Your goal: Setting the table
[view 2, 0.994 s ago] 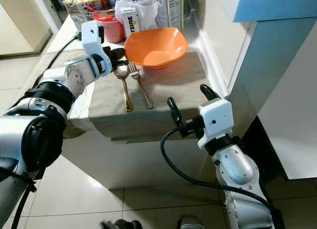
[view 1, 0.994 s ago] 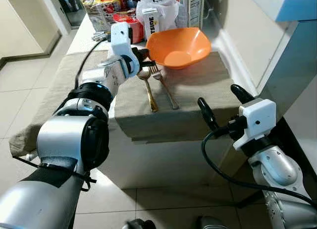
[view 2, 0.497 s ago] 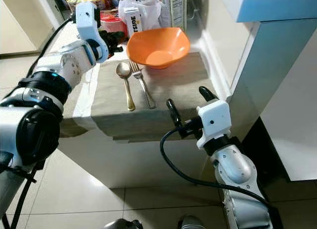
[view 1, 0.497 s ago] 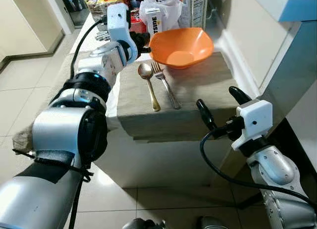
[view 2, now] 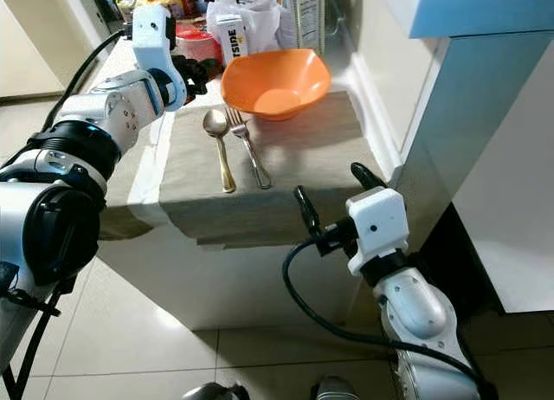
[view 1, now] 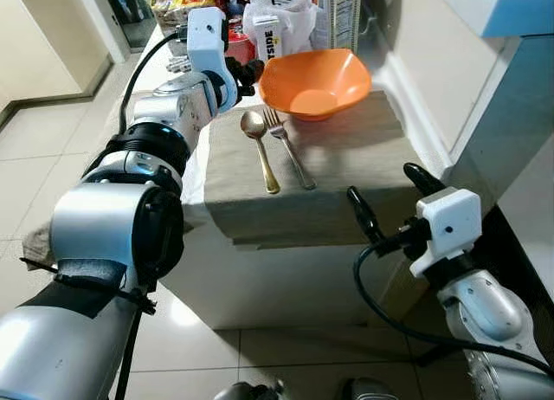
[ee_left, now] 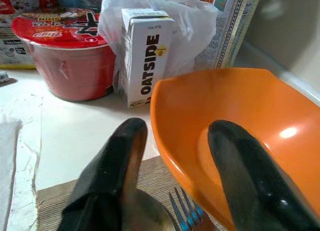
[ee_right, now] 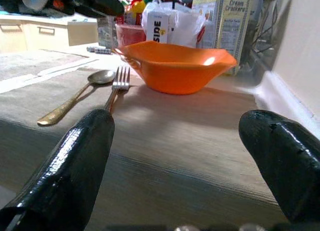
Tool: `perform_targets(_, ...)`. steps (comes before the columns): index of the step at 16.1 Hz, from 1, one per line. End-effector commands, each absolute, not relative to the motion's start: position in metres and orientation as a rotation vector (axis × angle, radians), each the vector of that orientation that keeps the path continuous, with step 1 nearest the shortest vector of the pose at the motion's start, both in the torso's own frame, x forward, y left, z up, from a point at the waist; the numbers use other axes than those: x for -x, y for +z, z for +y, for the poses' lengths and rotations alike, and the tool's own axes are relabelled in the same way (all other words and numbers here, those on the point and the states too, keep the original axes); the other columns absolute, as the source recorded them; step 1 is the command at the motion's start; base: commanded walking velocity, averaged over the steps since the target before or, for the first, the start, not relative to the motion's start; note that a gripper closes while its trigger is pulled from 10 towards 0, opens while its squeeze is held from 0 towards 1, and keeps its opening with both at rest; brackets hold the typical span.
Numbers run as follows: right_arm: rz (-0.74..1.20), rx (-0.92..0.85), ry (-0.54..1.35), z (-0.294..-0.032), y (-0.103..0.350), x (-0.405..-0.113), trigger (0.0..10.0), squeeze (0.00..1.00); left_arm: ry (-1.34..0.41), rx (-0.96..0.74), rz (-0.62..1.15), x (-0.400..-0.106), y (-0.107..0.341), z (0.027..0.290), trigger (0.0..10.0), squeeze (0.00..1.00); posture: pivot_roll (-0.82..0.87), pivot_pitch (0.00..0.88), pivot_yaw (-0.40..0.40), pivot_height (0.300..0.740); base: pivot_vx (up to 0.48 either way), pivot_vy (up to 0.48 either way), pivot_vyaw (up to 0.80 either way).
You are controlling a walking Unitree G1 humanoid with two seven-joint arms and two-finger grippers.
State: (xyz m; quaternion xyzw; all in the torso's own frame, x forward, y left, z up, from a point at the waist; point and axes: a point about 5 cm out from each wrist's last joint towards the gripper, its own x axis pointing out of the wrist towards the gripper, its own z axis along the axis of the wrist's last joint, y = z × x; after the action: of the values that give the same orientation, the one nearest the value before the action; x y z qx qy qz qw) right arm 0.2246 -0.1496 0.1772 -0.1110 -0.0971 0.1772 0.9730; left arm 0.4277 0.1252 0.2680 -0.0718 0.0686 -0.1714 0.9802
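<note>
The bowl's orange body [view 1: 316,87] flares far wider than the open fingers, so my left gripper needs to pick up the bowl by its thin rim [view 1: 263,78] next.
An orange bowl [view 1: 315,80] rests at the far end of a grey-brown placemat [view 1: 346,158] on the counter. Just left of it a gold spoon [view 1: 260,149] and a fork [view 1: 288,147] lie side by side, handles toward me. My left gripper [view 1: 246,72] hovers open at the bowl's left rim, above the spoon's head; the rim [ee_left: 165,121] sits between its fingers [ee_left: 117,176] without being clamped. My right gripper [view 1: 389,196] is open at the mat's near right corner, empty, its fingers [ee_right: 75,161] facing the bowl [ee_right: 175,66].
Behind the bowl stand an oat milk carton [ee_left: 145,61], a red instant-noodle cup [ee_left: 65,53], a white plastic bag [view 1: 290,15] and a cracker box [ee_right: 227,16]. A wall and blue-topped ledge [view 1: 511,62] close the right side. Tiled floor [view 1: 43,149] lies left.
My left gripper has eased slightly toward the bowl's rim after lifting off the spoon. My right arm has dropped and drawn back a little from the mat's edge.
</note>
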Motion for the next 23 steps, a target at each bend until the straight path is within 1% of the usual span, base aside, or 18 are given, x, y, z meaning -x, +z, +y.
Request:
perform_targets(1,-0.195,0.225,0.358,-0.149,0.179,-0.22,10.0,0.0,-0.349,0.122,0.129,-0.428,0.274,0.127,10.0,1.0,-0.36,0.115,0.149,0.74,0.0,0.0,0.0)
perform_targets(4,-0.191,0.239,0.352,-0.152,0.182,-0.209,10.0,0.0,-0.36,0.124,0.135,-0.428,0.273,0.124,10.0,1.0,-0.38,0.138,0.142,0.74,0.0,0.0,0.0)
perform_targets(5,-0.205,0.238,0.333,-0.157,0.188,-0.202,10.0,0.0,-0.357,0.118,0.136,-0.428,0.272,0.123,10.0,1.0,-0.41,0.155,0.135,0.74,0.0,0.0,0.0)
perform_targets(7,-0.17,0.247,0.308,-0.166,0.189,-0.181,10.0,0.0,-0.337,0.109,0.132,-0.428,0.272,0.126,10.0,1.0,-0.44,0.173,0.127,0.74,0.0,0.0,0.0)
perform_targets(11,-0.141,0.253,0.305,-0.167,0.187,-0.174,10.0,0.0,-0.311,0.099,0.145,-0.428,0.264,0.129,10.0,1.0,-0.45,0.191,0.12,0.74,0.0,0.0,0.0)
perform_targets(12,-0.134,0.253,0.31,-0.166,0.187,-0.174,10.0,0.0,-0.305,0.095,0.148,-0.428,0.263,0.131,10.0,0.69,-0.45,0.193,0.118,0.74,0.0,0.0,0.0)
perform_targets(13,-0.131,0.253,0.311,-0.166,0.187,-0.173,10.0,0.0,-0.296,0.094,0.148,-0.428,0.263,0.132,10.0,0.0,-0.45,0.194,0.117,0.74,0.0,0.0,0.0)
perform_targets(17,-0.117,0.251,0.318,-0.166,0.187,-0.173,10.0,0.0,-0.248,0.106,0.164,-0.429,0.262,0.139,10.0,0.0,-0.45,0.2,0.118,0.74,0.0,0.0,0.0)
perform_targets(20,-0.113,0.249,0.317,-0.165,0.187,-0.173,10.0,0.0,-0.238,0.124,0.172,-0.428,0.261,0.14,10.0,0.0,-0.44,0.198,0.12,0.74,0.0,0.0,0.0)
perform_targets(23,-0.108,0.247,0.321,-0.164,0.186,-0.175,10.0,0.0,-0.234,0.142,0.146,-0.429,0.27,0.141,10.0,0.0,-0.44,0.195,0.12,0.74,0.0,0.0,0.0)
